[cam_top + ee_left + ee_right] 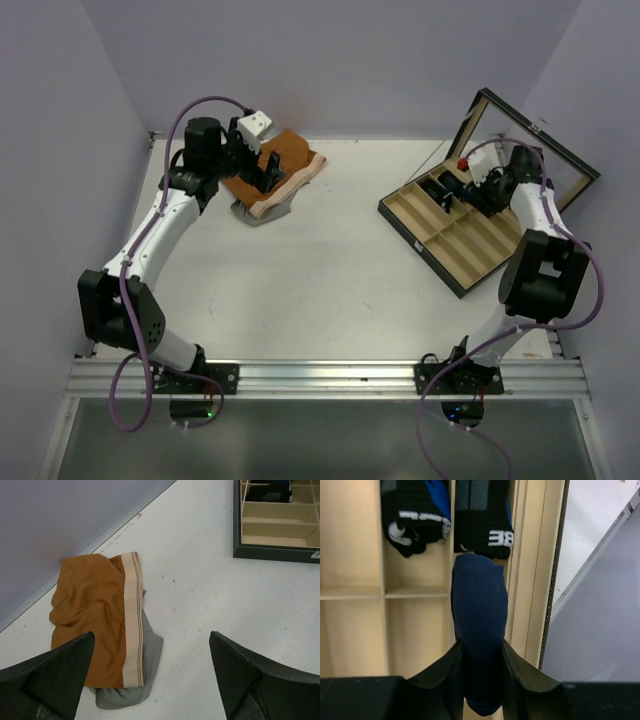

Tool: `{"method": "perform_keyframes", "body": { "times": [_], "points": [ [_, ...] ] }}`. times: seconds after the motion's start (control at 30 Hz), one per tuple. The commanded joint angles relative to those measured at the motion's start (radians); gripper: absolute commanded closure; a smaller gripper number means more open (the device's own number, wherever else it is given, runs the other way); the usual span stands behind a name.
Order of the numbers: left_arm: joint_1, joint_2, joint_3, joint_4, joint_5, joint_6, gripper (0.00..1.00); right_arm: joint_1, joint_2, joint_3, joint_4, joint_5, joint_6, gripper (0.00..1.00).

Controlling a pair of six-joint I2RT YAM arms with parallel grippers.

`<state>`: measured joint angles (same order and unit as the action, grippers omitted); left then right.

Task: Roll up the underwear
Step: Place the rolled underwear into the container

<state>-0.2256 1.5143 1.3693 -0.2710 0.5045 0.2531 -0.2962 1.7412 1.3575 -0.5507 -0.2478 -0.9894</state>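
Note:
I need to keep holding the roll with my right gripper and should lower it about 8 cm and move it about 4 cm to the right, until the roll is in its section of the box, before I let go. The roll's far end still goes past the box's divider toward a rolled black item.
The underwear [479,610] is a navy-blue roll, seen in the right wrist view. My right gripper [481,647] is shut on its near end and holds it over a compartment at the right side of the wooden organiser box [530,580]. In the top view the right gripper [470,192] hangs over the far end of the box [455,240], and the roll cannot be made out there. My left gripper [262,170] is open and empty above the orange-brown shorts [292,156]. In the left wrist view its jaws [151,636] stand wide apart over the shorts [92,615].
A grey garment [150,652] lies under the orange shorts with the cream waistband [131,620], near the back wall. Two rolled black items [417,515] [485,515] fill compartments beyond the roll. The box lid [535,140] stands open at the back right.

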Motion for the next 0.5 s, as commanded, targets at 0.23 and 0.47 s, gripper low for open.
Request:
{"method": "perform_keyframes", "body": {
  "times": [0.23,0.47],
  "points": [
    [0.002,-0.031,-0.018,-0.008,-0.026,0.009,0.00,-0.021,0.018,-0.116,0.212,0.105,-0.127,1.00],
    [0.002,-0.025,-0.004,-0.030,-0.023,0.014,0.00,-0.044,0.066,-0.109,0.177,0.079,-0.135,1.00]
  ]
}}
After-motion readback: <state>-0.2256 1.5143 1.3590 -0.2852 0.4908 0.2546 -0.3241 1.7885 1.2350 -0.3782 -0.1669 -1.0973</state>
